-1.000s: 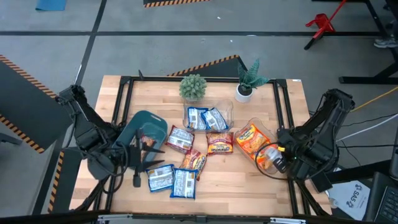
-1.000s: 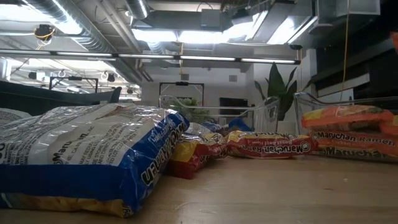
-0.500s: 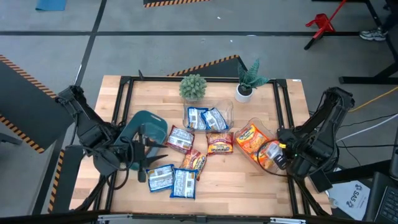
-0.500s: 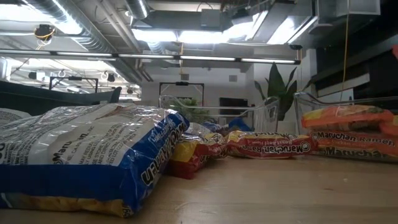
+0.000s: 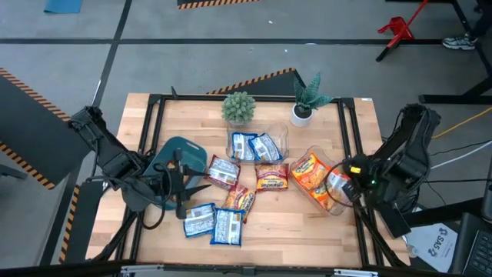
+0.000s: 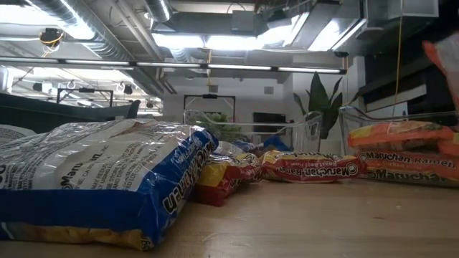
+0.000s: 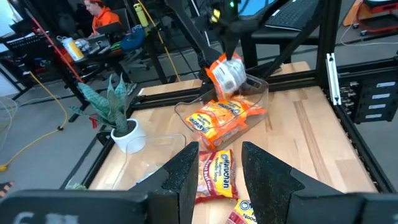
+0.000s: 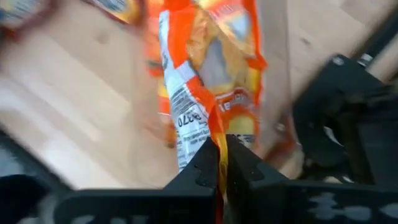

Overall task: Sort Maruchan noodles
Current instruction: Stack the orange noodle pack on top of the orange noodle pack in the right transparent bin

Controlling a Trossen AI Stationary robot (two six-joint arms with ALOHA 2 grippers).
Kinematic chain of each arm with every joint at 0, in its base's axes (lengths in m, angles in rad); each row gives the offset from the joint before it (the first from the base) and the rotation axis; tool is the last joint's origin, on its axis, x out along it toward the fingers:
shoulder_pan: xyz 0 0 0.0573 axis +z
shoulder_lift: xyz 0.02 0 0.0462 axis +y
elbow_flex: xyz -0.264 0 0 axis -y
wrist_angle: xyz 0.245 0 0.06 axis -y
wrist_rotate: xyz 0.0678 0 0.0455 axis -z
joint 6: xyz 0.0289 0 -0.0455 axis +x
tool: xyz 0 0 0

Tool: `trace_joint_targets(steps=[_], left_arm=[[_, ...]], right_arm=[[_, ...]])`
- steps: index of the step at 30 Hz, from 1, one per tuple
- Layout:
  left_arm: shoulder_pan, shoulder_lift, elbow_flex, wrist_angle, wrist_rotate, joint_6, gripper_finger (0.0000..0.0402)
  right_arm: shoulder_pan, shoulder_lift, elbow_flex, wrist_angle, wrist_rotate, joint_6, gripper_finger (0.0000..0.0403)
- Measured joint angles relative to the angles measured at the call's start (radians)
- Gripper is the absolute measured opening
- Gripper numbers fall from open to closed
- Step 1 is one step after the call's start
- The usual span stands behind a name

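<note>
The orange packet hangs too high above the packets in the clear tub (image 5: 310, 171) to let go of it yet, so my right gripper should lower it about 5 cm first.
Maruchan noodle packets lie loose on the wooden table: red-brown ones (image 5: 224, 171) at the middle and blue-and-white ones (image 5: 214, 223) near the front. One clear tub (image 5: 270, 137) holds blue packets. A second clear tub (image 5: 321, 201) holds orange packets. My right gripper (image 5: 344, 180) is shut on an orange packet (image 5: 335, 185) above that second tub's near end. My left gripper (image 5: 190, 197) stands open, holding nothing, beside the dark teal bin (image 5: 181, 154). My right gripper pinches the orange packet by its top edge (image 8: 214, 132) between its two fingers, which point steeply down. The packet (image 7: 227, 73) hangs below the fingers, upright and clear of the table, just over the clear tub of orange packets (image 7: 227, 118).
Two potted plants (image 5: 238, 108) (image 5: 304, 104) stand at the table's far edge. A black frame rail (image 5: 350, 131) runs along the table's sides. Bare wood lies at the front between the blue packets and the orange tub.
My right gripper has risen and drawn toward the orange tub, carrying the orange packet, which still hangs below it. My left gripper has swung a little toward the table's right, still open.
</note>
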Motion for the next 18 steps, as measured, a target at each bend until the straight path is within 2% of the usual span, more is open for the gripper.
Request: trace_joint_targets(steps=[6,13,18], left_arm=[[0.000,0.000,0.000,0.000,0.000,0.000,0.0117],[-0.014,0.000,0.000,0.000,0.011,-0.007,0.0117],[-0.012,0.000,0.000,0.000,0.011,-0.007,0.0117]], right_arm=[[0.000,-0.051,0.027,-0.001,0.072,0.017,0.0000],[0.000,-0.033,-0.092,0.001,-0.053,0.058,0.0000],[0.000,-0.032,-0.111,0.000,-0.052,0.056,0.0000]])
